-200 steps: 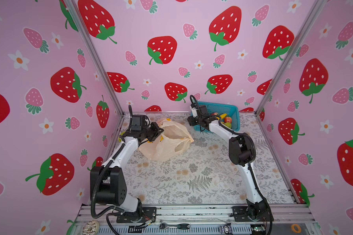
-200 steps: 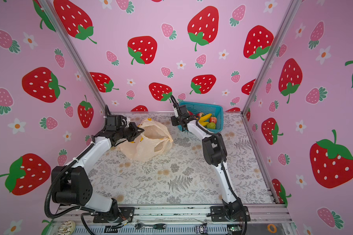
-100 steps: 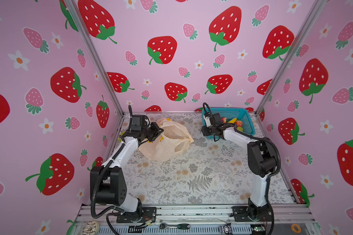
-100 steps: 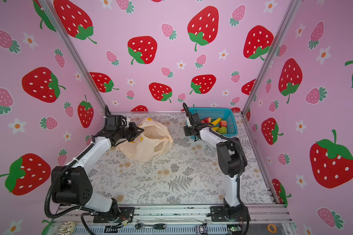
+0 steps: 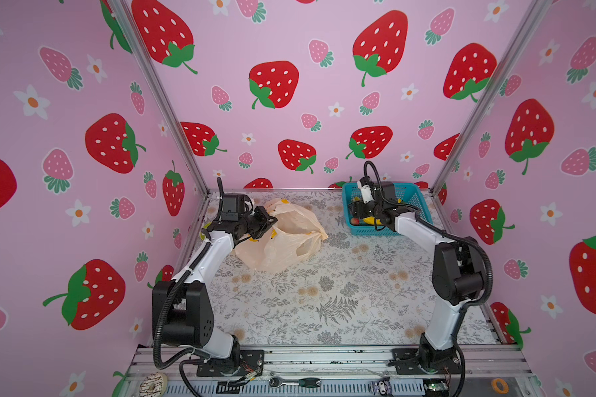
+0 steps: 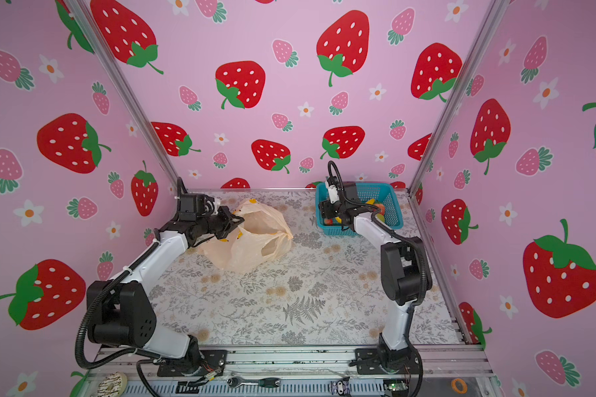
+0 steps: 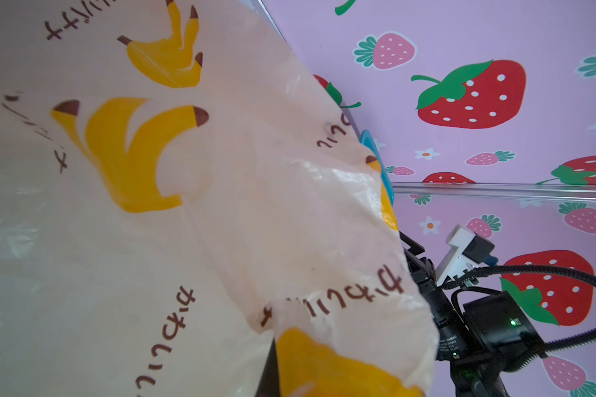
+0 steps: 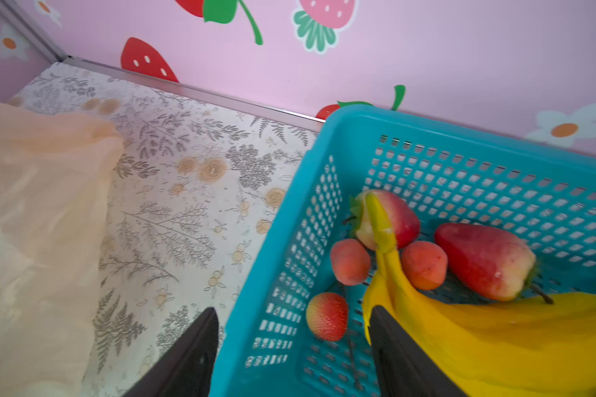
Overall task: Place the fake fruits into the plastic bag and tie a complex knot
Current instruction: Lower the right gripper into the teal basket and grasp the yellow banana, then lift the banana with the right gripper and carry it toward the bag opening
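Observation:
The right gripper picks up the yellow bananas by their narrow raised end next, leaving the bananas hanging free to place into the plastic bag [image 5: 283,240].
The peach plastic bag [image 5: 283,240] [image 6: 255,240] lies crumpled at the back left of the table. My left gripper [image 5: 267,221] [image 6: 236,222] is shut on its upper edge, and the bag [image 7: 221,206] fills the left wrist view and hides the fingers. The fake fruits lie in the blue basket [image 8: 427,127]: yellow bananas [image 8: 496,337], a small strawberry [image 8: 327,316], several other red-pink pieces. My right gripper [image 8: 293,330] [image 5: 353,211] stands open above the basket's left side, over the fruit. The knot is out of view.
The blue basket [image 5: 424,213] [image 6: 391,209] sits in the back right corner against the pink walls. Metal frame posts run up both back corners. A ratchet wrench [image 5: 296,381] and a doughnut [image 5: 154,381] lie on the front rail.
My right arm swung right, away from the bag, and the basket shifted right with it. Its jaws opened wider. The left arm and bag held still.

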`<state>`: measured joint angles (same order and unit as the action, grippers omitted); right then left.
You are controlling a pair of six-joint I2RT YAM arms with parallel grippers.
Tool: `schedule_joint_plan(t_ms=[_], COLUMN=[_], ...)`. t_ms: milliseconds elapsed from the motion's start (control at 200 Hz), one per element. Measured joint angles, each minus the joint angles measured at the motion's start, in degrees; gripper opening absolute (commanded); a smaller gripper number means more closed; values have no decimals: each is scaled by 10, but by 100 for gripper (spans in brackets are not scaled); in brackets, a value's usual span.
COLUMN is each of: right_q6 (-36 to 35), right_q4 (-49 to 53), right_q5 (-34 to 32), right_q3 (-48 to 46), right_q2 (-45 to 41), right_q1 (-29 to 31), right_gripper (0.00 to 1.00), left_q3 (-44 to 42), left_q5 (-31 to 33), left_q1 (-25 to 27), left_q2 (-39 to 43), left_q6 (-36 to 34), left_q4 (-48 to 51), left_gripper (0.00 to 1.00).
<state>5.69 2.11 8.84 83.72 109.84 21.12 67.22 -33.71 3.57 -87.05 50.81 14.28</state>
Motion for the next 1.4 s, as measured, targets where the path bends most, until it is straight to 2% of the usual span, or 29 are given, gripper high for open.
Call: schedule_joint_plan(t_ms=[225,320,440,460,640,996,1171,1401], right_q6=[-36,-54,-73,-75,-91,-113,-116,-98], right_q4=[14,36,66,72,112,148,171,162], right_q5=[-19,-24,-30,-30,-28,-29,-28,-12], right_q3=[106,161,234,245,312,336,326,257], right_q2=[118,169,226,234,276,273,237,82], right_q1=[-23,-23,-23,-23,-23,-23,-23,-23], right_gripper=[65,61,52,47,30,3,0,0], left_q3=[0,0,0,0,0,0,0,-3], left_q5=[-5,-9,-10,-10,-10,-14,-14,-15], left_q1=[4,5,7,7,9,9,12,21], left_q2=[0,-1,-5,-6,-7,-7,-6,5], left_q6=[0,0,0,0,0,0,7,34], left_q4=[-1,-3,-3,-3,-3,-3,-6,-27], left_gripper=[0,0,0,0,0,0,0,0])
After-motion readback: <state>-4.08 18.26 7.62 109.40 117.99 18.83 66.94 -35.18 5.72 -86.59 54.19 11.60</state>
